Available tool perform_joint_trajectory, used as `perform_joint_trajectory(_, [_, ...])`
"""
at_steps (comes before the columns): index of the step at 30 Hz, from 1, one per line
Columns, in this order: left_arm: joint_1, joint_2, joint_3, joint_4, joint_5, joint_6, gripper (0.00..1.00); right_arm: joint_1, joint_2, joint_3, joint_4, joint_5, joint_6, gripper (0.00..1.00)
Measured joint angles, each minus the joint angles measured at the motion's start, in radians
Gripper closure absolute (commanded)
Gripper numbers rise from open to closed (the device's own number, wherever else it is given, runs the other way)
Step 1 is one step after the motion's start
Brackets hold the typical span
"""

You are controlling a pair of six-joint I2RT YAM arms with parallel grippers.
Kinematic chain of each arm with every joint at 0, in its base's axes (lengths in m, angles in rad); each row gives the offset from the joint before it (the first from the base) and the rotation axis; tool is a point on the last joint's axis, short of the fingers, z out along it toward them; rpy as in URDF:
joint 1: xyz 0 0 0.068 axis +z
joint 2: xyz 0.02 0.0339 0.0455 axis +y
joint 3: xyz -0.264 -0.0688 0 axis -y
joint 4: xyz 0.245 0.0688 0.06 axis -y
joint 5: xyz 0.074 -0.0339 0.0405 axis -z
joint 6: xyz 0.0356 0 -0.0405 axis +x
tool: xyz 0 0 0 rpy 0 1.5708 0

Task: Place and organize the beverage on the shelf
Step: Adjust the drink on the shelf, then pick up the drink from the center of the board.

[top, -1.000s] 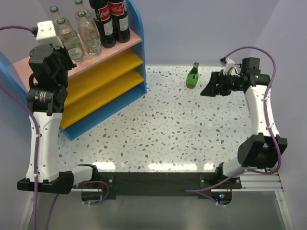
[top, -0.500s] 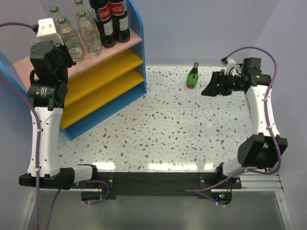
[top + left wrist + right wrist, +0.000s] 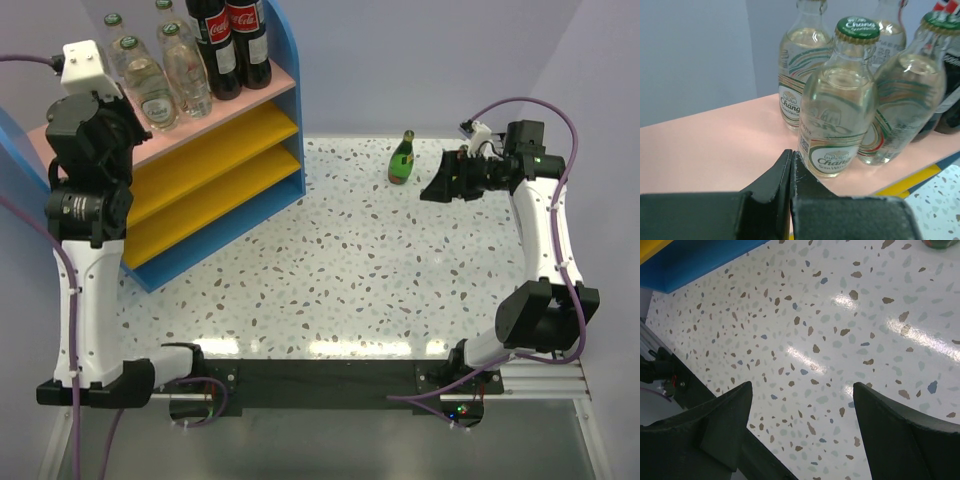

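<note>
The robot's right gripper needs to lift the green glass bottle by its capped neck (image 3: 407, 141), so that the bottle's body stays free for handing it to the left gripper.
The shelf (image 3: 285, 70) stands at the far left. Its pink top board (image 3: 715, 145) holds two cola bottles (image 3: 230, 40) and several clear green-capped bottles (image 3: 150, 85). My left gripper (image 3: 128, 112) is shut and empty, just in front of the nearest clear bottle (image 3: 840, 110) without touching it; in the left wrist view the left gripper (image 3: 791, 155) shows its jaws pressed together. A green glass bottle (image 3: 402, 160) stands on the table at the far right. My right gripper (image 3: 437, 187) is open and empty just right of it; it also shows in the right wrist view (image 3: 802, 387).
The two yellow lower boards (image 3: 220, 150) show nothing on them. The shelf's blue base (image 3: 700, 260) runs along the top left of the right wrist view. The speckled table (image 3: 330, 270) stretches between the arms. The black front rail (image 3: 320, 375) edges the table near the bases.
My left arm has drawn back to the left, away from the clear bottles on the pink board. The right arm has barely moved.
</note>
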State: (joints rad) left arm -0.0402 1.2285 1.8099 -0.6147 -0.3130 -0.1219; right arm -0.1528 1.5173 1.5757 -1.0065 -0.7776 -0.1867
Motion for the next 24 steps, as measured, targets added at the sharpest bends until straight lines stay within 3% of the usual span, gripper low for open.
perform_joint_trajectory(3, [0.001,-0.063,-0.002,-0.01,0.027,-0.014,0.84,0.0,0.0,0.0,-0.006,0.0,-0.023,0.14])
perform_joint_trajectory(4, [0.001,-0.089,-0.006,-0.01,0.046,-0.018,0.71,0.0,0.0,0.001,-0.008,0.0,-0.034,0.14])
perform_joint_trajectory(6, [0.001,-0.155,-0.023,-0.008,0.103,-0.032,0.56,0.0,0.003,0.013,-0.026,0.0,-0.058,0.09])
perform_joint_trajectory(7, [0.001,-0.191,-0.038,-0.008,0.138,-0.04,0.4,0.0,0.008,0.024,-0.034,0.0,-0.071,0.08])
perform_joint_trajectory(10, [0.001,-0.297,-0.122,0.007,0.266,-0.068,0.23,0.0,0.037,0.077,-0.056,0.0,-0.107,0.01])
perform_joint_trajectory(15, [0.002,-0.401,-0.314,0.047,0.528,-0.109,0.1,0.0,0.115,0.192,-0.083,0.023,-0.156,0.01])
perform_joint_trajectory(20, [0.0,-0.415,-0.571,0.086,0.724,-0.158,0.05,0.004,0.232,0.342,-0.091,0.09,-0.166,0.01])
perform_joint_trajectory(24, [-0.023,-0.447,-0.76,0.114,0.79,-0.195,0.04,0.013,0.318,0.424,-0.071,0.203,-0.15,0.01])
